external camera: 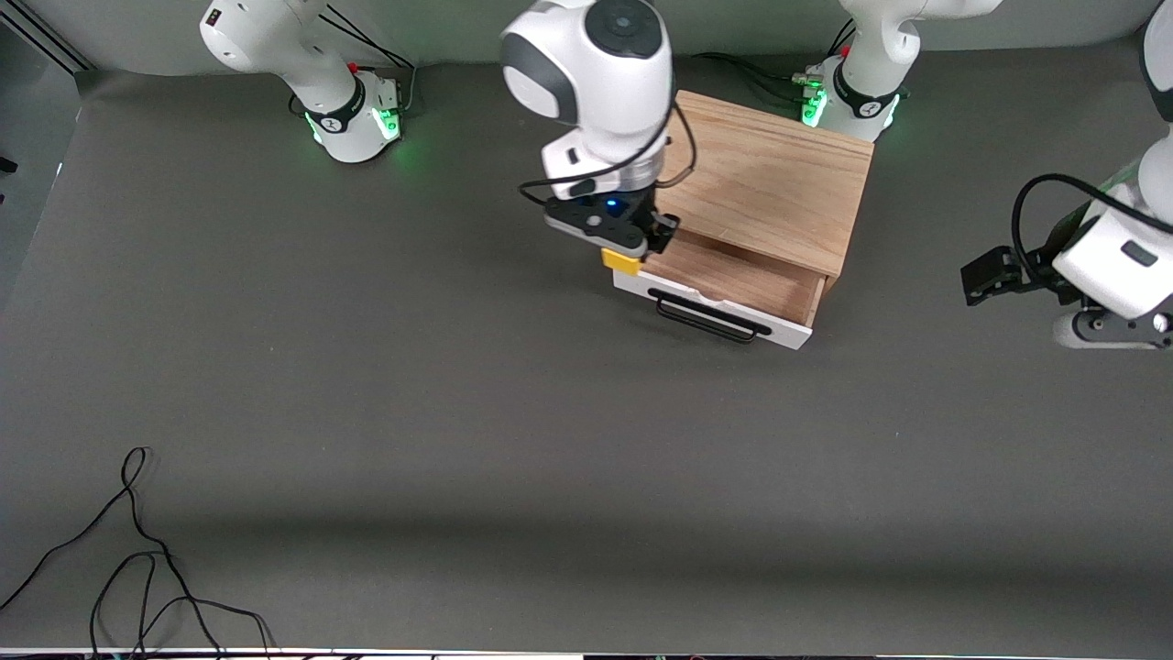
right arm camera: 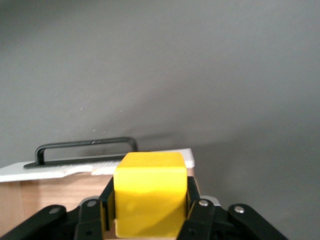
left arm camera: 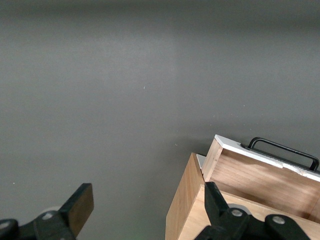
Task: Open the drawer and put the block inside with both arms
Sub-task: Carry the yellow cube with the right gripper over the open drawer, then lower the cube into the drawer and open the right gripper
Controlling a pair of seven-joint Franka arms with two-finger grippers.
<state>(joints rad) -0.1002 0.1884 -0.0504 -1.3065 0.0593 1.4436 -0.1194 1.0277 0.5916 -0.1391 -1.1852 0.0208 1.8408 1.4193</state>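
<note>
The yellow block hangs over the white panel's corner, short of the drawer's inside, so it is too early for my right gripper to release it. The block should move about 6 cm across, toward the drawer's inside, and about 13 cm down first.
The oak-coloured box (external camera: 770,174) stands near the left arm's base. Its drawer (external camera: 733,280) is pulled open toward the front camera, with a white front panel (external camera: 641,286) and a black wire handle (external camera: 710,319). My right gripper (external camera: 632,246) is shut on the yellow block (external camera: 623,260) and holds it over the drawer's corner at the right arm's end. In the right wrist view the block (right arm camera: 150,185) sits between the fingers (right arm camera: 197,212), above the panel and handle (right arm camera: 85,147). My left gripper (external camera: 982,275) is open and empty, in the air beside the box (left arm camera: 187,210).
Loose black cables (external camera: 137,550) lie on the grey table near the front camera at the right arm's end. Both arm bases (external camera: 353,119) (external camera: 848,101) stand along the edge farthest from the camera. In the left wrist view the drawer's wood inside (left arm camera: 260,182) shows.
</note>
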